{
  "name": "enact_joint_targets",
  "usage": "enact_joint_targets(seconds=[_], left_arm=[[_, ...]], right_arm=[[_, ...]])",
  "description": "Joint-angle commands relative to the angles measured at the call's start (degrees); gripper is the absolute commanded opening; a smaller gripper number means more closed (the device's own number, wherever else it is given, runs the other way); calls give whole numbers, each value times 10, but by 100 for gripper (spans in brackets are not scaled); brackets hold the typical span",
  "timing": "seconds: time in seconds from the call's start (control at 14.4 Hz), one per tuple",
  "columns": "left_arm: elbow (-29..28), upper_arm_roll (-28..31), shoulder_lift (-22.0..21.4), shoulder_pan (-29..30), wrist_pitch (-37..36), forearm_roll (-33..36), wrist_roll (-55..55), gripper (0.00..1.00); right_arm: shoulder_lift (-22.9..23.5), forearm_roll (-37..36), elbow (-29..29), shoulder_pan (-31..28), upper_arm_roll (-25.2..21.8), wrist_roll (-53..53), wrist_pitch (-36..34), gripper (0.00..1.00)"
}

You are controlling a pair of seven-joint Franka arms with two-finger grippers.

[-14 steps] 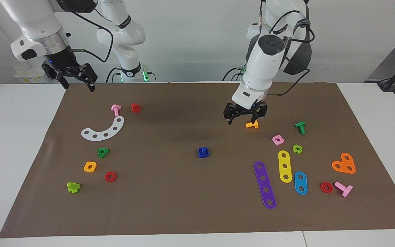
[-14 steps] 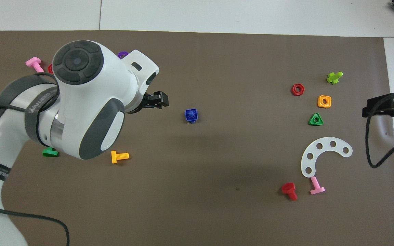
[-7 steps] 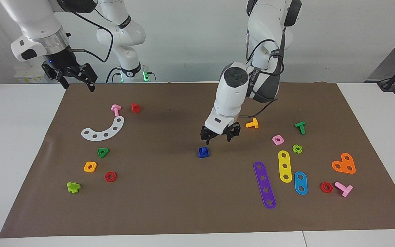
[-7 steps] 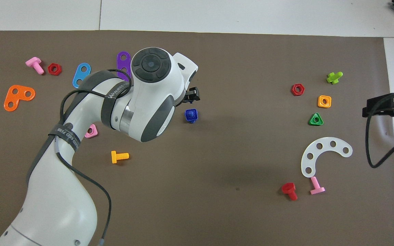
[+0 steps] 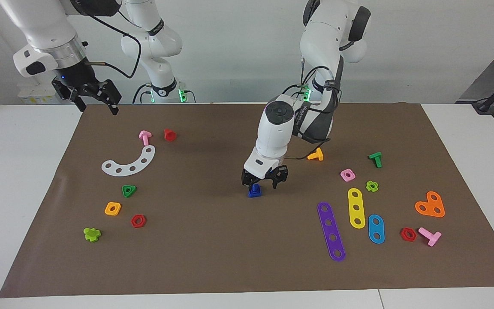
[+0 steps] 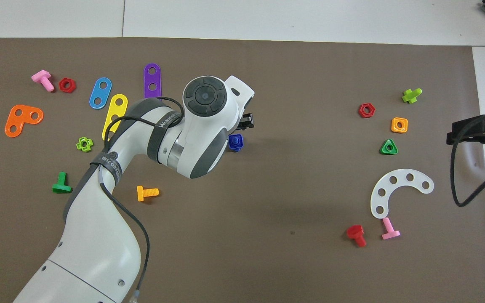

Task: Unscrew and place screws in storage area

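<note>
The small blue screw standing on the mat [image 6: 276, 202] needs to be unscrewed, so my left gripper should next grab it by its square upper part [image 6: 235, 142].
A small blue screw [image 5: 254, 188] stands upright in a blue square nut [image 5: 254, 194] in the middle of the brown mat; from overhead the screw [image 6: 235, 141] peeks out beside the left arm's wrist. My left gripper [image 5: 260, 184] is low over it, open, one finger on each side of the screw. The storage area [image 5: 152, 189] is the stretch of mat toward the right arm's end, around the white curved strip [image 5: 129, 163]. My right gripper [image 5: 97, 98] waits open above the mat's corner there, with nothing in it.
Around the white strip lie pink and red bolts [image 5: 145, 137], a green triangular nut [image 5: 129, 191], an orange nut [image 5: 112, 208] and a red nut [image 5: 138, 221]. Toward the left arm's end lie purple [image 5: 331, 231], yellow and blue strips, an orange bolt [image 5: 315, 155] and more small parts.
My left arm moved a short way across the mat and came down around the blue screw, its fingers narrowing a little. The right arm has not moved.
</note>
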Motion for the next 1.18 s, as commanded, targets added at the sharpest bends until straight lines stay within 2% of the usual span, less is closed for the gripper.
enact_joint_targets(seconds=[0.0,0.56,1.11], left_arm=[[-37,10,-5,-19,43,12,-7,88],[-37,11,23,-36,49,33,-7,83],[-38,10,24,-37,49,33,-7,67]], right_arm=[[-2,-4,-5,-5,1,-16,4,100],[-4,-4,-8,-5,1,-16,4,100],[-4,-4,-9,-5,1,-16,4,100]])
